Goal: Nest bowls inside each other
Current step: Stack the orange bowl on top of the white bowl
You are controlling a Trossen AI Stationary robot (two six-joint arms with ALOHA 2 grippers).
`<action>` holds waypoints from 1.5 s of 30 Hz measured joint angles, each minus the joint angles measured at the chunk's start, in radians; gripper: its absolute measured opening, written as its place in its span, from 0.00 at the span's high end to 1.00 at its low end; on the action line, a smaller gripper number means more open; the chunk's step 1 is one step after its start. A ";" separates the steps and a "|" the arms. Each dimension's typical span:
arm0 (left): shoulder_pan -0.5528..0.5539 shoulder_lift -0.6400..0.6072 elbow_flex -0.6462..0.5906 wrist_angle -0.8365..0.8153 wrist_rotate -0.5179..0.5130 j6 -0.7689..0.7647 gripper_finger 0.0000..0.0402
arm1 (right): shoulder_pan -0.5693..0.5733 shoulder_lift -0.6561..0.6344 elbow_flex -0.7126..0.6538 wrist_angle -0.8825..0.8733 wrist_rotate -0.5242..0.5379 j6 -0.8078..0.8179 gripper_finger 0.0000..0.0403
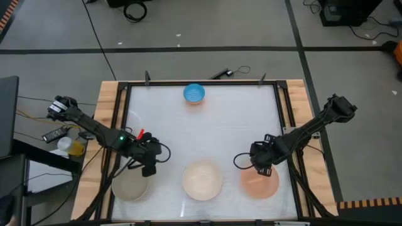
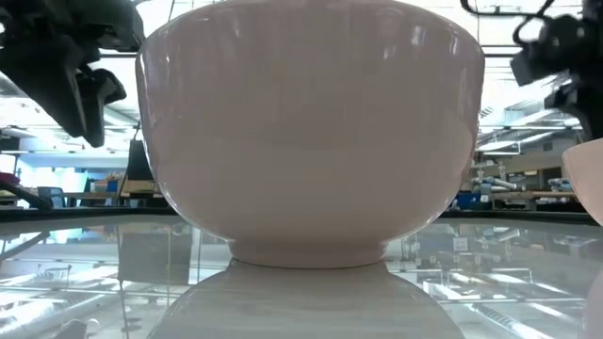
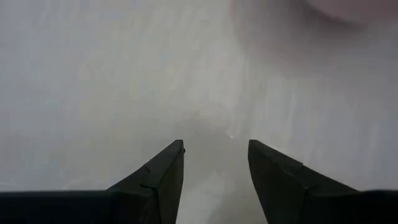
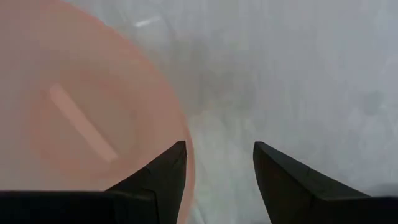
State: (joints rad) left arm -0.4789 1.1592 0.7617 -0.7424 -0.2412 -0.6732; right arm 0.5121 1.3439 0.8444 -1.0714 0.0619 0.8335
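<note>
I will nest the salmon-pink bowl inside the cream-white bowl, so next my right gripper will grab the salmon-pink bowl by its rim.
Three larger bowls stand upright in a row along the near edge: grey-beige on the left, cream-white in the middle, salmon-pink on the right. The small blue bowl sits at the far edge. My left gripper hangs open above the table just beyond the grey-beige bowl, with only table between its fingers. My right gripper is open and points down over the far rim of the salmon-pink bowl, clear of it. The cream-white bowl fills the low view.
A raised frame borders the white tabletop. Open surface lies between the blue bowl and the near row. Cables and small items lie outside the frame to the left.
</note>
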 joint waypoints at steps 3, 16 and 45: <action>0.005 0.000 0.000 0.003 0.008 -0.006 0.55 | -0.013 0.036 -0.037 0.052 -0.039 -0.029 0.52; 0.108 -0.019 0.000 0.162 0.018 0.056 0.55 | -0.103 0.053 -0.022 0.292 0.056 -0.275 0.94; 0.222 -0.044 0.000 0.084 0.131 0.110 0.55 | -0.253 0.330 0.300 0.944 0.160 -0.740 0.87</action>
State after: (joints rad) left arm -0.2572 1.1149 0.7621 -0.6580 -0.1100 -0.5636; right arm 0.2588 1.6742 1.1440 -0.1278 0.2217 0.0932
